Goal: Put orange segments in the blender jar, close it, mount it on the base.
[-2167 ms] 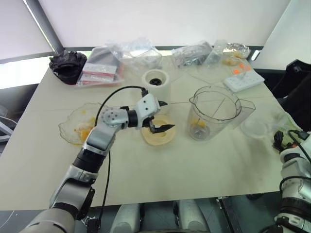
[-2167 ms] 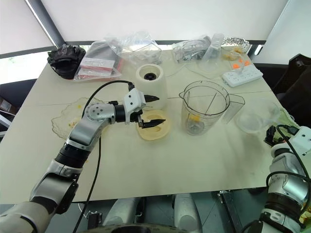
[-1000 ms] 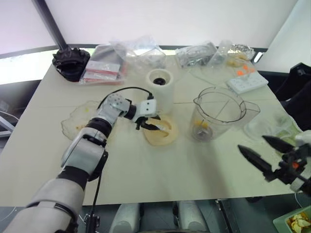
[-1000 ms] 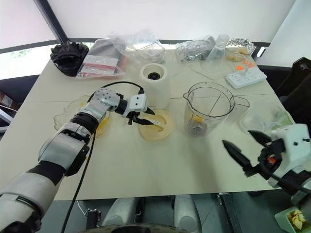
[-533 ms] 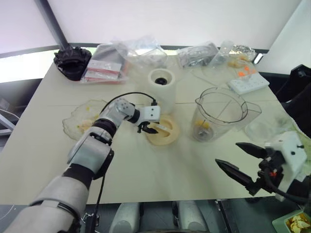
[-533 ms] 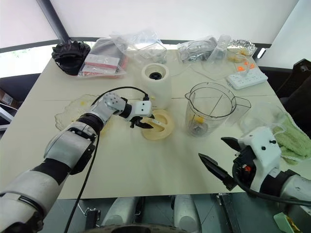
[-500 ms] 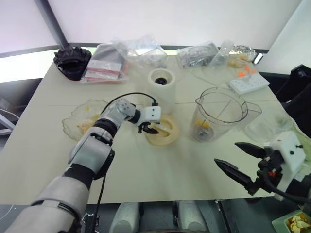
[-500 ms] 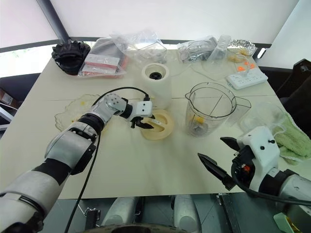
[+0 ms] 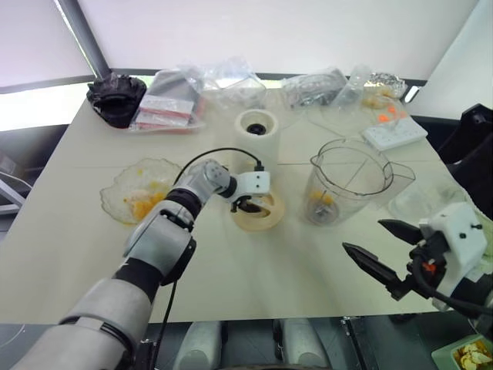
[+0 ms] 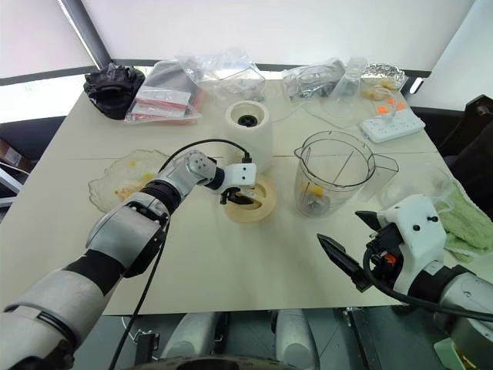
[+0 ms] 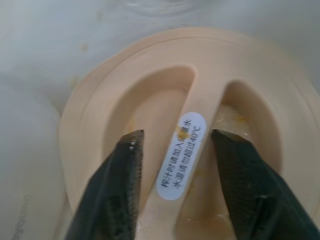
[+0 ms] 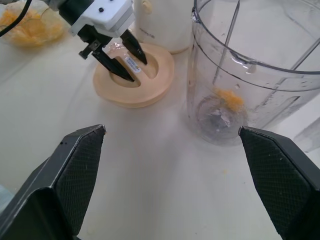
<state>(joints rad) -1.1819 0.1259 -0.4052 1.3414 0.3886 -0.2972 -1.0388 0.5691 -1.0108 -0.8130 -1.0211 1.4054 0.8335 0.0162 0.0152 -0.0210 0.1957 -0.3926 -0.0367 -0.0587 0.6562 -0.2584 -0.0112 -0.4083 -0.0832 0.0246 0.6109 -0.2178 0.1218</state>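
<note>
The blender jar's round body is wider than my open fingers, so my right gripper needs to grab the jar by its narrow clear handle [image 9: 398, 180] next.
The clear blender jar [image 9: 344, 183] stands open-topped right of centre, with one orange segment [image 12: 227, 97] lying by its blade. More orange segments [image 9: 142, 204] lie in a crinkled glass bowl [image 9: 115, 193] at the left. The cream-white base [image 9: 258, 135] stands behind a flat cream lid [image 9: 262, 217]. My left gripper [image 11: 177, 134] is low over the lid, open, its fingers [image 11: 117, 185] straddling the labelled handle ridge with a gap on either side. My right gripper [image 12: 171, 131] hovers near the table's front right, wide open and holding nothing.
Plastic bags [image 9: 223, 85] and a black object [image 9: 115, 96] line the far edge. A white power strip [image 9: 393, 131] lies at the back right. A clear plastic container [image 9: 412, 202] and a green cloth [image 10: 462, 223] sit right of the jar.
My left gripper has shifted right and down onto the lid's handle, and its fingers have narrowed. The right gripper has risen and moved, still wide open, to the left, further in over the table.
</note>
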